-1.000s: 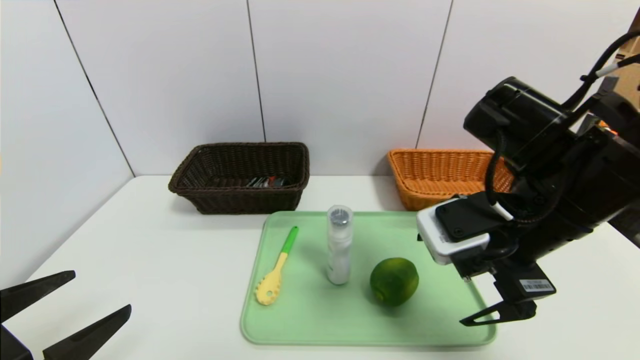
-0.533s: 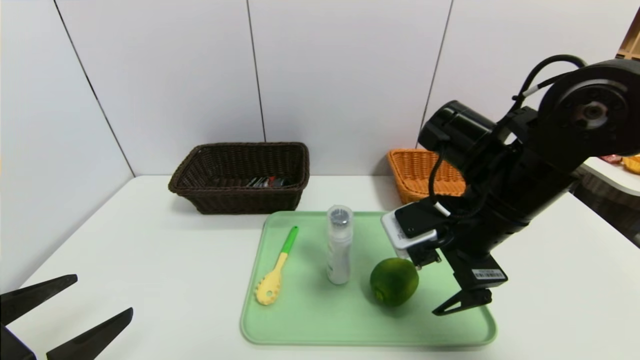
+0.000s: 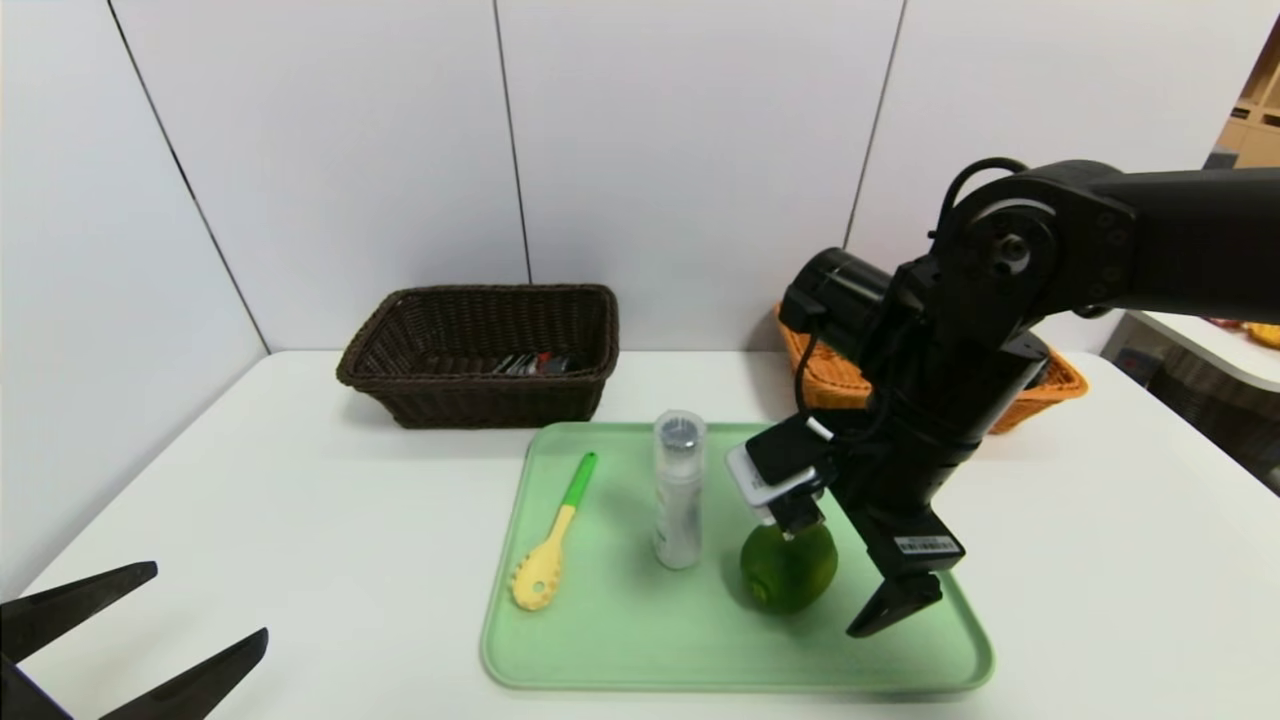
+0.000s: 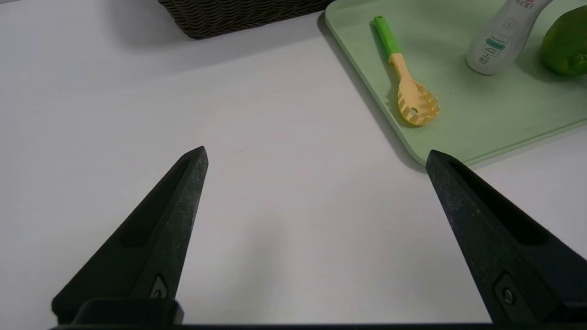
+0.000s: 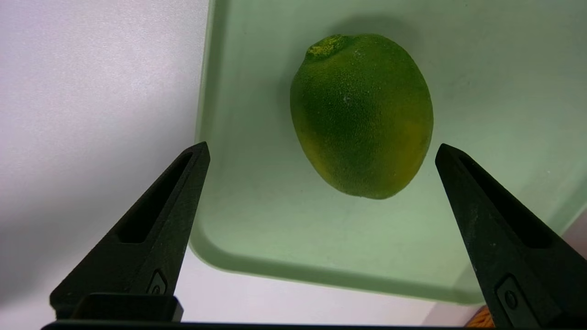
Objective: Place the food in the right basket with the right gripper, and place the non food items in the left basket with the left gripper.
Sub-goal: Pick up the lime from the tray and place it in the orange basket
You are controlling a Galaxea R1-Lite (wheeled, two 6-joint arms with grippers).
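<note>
The fingers of my right gripper are still above the green lime (image 3: 788,568) (image 5: 362,114). They would miss it if I closed now, so I should first go lower.
A green lime (image 3: 788,568) lies on the right half of a pale green tray (image 3: 620,625). An upright white bottle (image 3: 679,492) and a yellow spoon with a green handle (image 3: 553,535) share the tray. My right gripper (image 5: 322,150) hangs open just above the lime (image 5: 362,114), a little to its right; one finger (image 3: 893,602) shows in the head view. Its fingers do not touch the fruit. My left gripper (image 3: 205,603) stays open and empty over the bare table at the front left. The brown left basket (image 3: 480,350) and orange right basket (image 3: 1060,380) stand at the back.
The brown basket holds a few dark items (image 3: 530,363). My right arm hides most of the orange basket. White wall panels close off the back, and the table (image 3: 300,500) is white. From the left wrist, the spoon (image 4: 406,87) and bottle (image 4: 500,41) lie beyond the tray edge.
My right arm has swung left and down from the tray's right edge to over the lime, uncovering part of the orange basket. The left gripper has hardly moved.
</note>
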